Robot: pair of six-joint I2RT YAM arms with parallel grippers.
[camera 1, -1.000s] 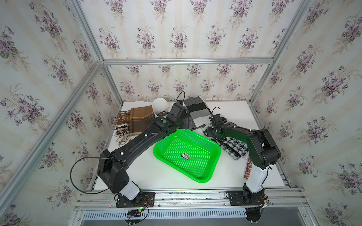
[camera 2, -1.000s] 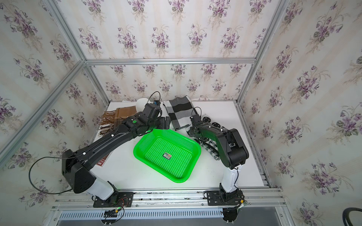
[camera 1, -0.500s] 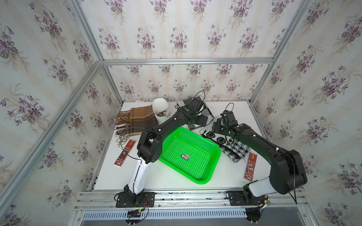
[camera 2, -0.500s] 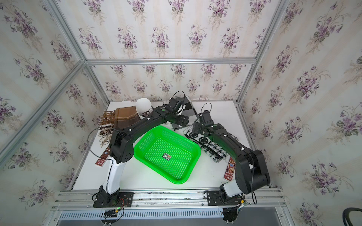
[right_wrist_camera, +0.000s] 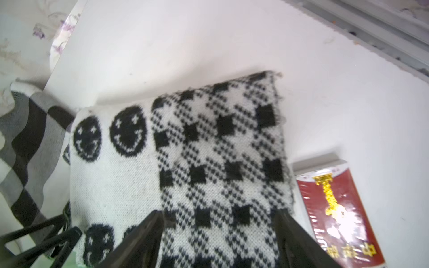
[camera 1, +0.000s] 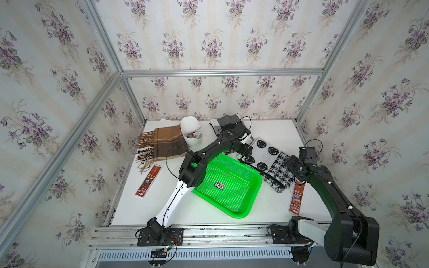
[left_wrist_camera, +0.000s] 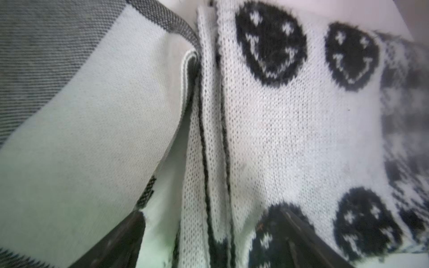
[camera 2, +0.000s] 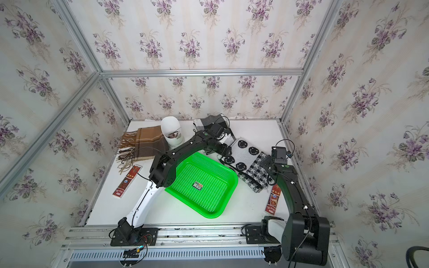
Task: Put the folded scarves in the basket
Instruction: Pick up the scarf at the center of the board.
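My left gripper grabs all the layered edges at the smiley end of the scarf next, to keep the folded scarf (camera 1: 269, 162) folded into the basket.
The folded scarf (camera 1: 269, 162) (camera 2: 248, 160) is a black-and-white knit with smiley faces and houndstooth, lying flat on the table just right of the bright green basket (camera 1: 234, 201) (camera 2: 209, 197). The basket holds only a small sticker. My left gripper (camera 1: 246, 148) (left_wrist_camera: 213, 232) is open at the scarf's smiley end, with the folded edges between its spread fingers. My right gripper (camera 1: 291, 162) (right_wrist_camera: 218, 232) is open over the houndstooth end (right_wrist_camera: 220, 150), its fingers spread wide above the fabric.
A grey-and-black checked scarf (camera 1: 226, 121) (left_wrist_camera: 69, 92) lies behind the left gripper. An open white bin (camera 1: 191, 132) and a brown fringed scarf (camera 1: 162, 143) sit at the back left. Red flat packs lie at the left (camera 1: 148, 181) and beside the scarf's right end (camera 1: 297, 199) (right_wrist_camera: 336, 208).
Both grippers have moved right and toward the front. The left went from the checked scarf to the smiley end, the right from the basket's far corner to the houndstooth end. The right jaws have widened.
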